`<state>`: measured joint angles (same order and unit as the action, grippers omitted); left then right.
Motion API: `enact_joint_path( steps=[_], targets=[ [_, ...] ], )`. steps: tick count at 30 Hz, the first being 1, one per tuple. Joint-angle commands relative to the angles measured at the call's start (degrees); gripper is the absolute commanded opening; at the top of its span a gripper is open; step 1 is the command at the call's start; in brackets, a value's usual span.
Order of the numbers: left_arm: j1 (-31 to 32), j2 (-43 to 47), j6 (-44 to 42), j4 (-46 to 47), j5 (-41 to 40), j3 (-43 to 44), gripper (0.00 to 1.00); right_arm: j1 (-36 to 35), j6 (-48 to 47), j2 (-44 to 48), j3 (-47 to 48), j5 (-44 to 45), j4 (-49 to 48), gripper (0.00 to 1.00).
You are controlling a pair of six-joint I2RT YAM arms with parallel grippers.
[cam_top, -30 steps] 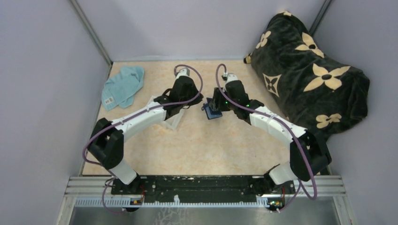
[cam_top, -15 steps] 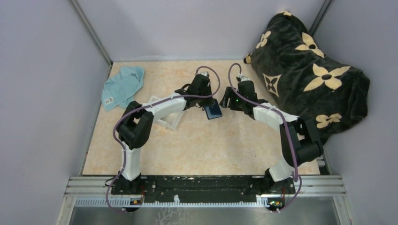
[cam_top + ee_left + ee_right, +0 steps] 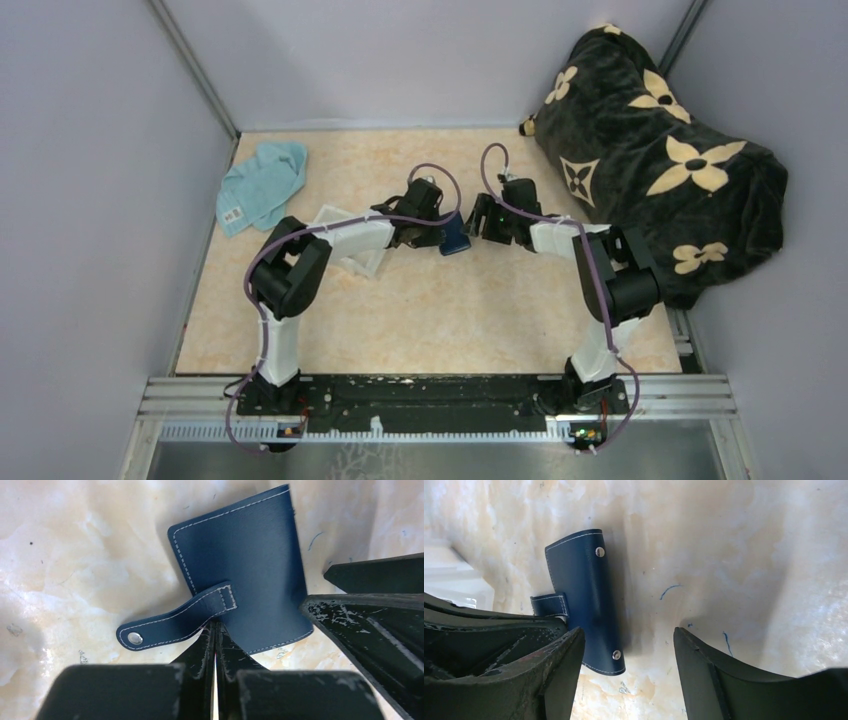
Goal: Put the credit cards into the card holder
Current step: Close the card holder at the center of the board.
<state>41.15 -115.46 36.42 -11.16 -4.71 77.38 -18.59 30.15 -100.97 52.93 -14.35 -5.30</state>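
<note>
The right gripper grabs the card holder by its near riveted end (image 3: 456, 248) (image 3: 607, 659) next, which leaves the strap free to be fastened.
The card holder (image 3: 240, 565) is a navy-blue wallet at the middle of the table, also seen as the card holder (image 3: 456, 241) and the card holder (image 3: 589, 595). Its strap with a metal snap (image 3: 135, 638) is undone and hangs free. My left gripper (image 3: 215, 626) is shut, its tips touching the holder at the base of the strap; a pinch cannot be made out. My right gripper (image 3: 628, 631) is open, and the holder's lower corner lies between its fingers, close to the left finger (image 3: 559, 670). The credit cards are out of view.
A clear plastic tray (image 3: 352, 250) lies under the left arm, its pale edge (image 3: 454, 580) showing beside the grippers. A teal cloth (image 3: 262, 183) lies at the back left. A dark flowered blanket (image 3: 660, 160) fills the back right. Walls close the back and sides.
The right gripper opened a little more. The left arm came down to the holder, its shut tips now on it.
</note>
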Motion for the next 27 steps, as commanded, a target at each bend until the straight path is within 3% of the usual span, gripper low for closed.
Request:
enact_joint_path(
  steps=[1, 21, 27],
  targets=[
    [0.26, 0.60, 0.46, -0.89, -1.59, -2.23, 0.04, 0.76, 1.30, -2.30, 0.82, -4.18, -5.28, 0.66],
    [-0.27, -0.35, 1.70, 0.19, -1.71, -3.60, 0.03, 0.72, 7.18, -7.58, -2.46, -15.25, -16.23, 0.66],
    [-0.61, -0.97, 1.98, 0.91, -1.28, -3.81, 0.03, -1.80, 7.57, -9.36, -3.25, -15.72, -17.96, 0.51]
  ],
)
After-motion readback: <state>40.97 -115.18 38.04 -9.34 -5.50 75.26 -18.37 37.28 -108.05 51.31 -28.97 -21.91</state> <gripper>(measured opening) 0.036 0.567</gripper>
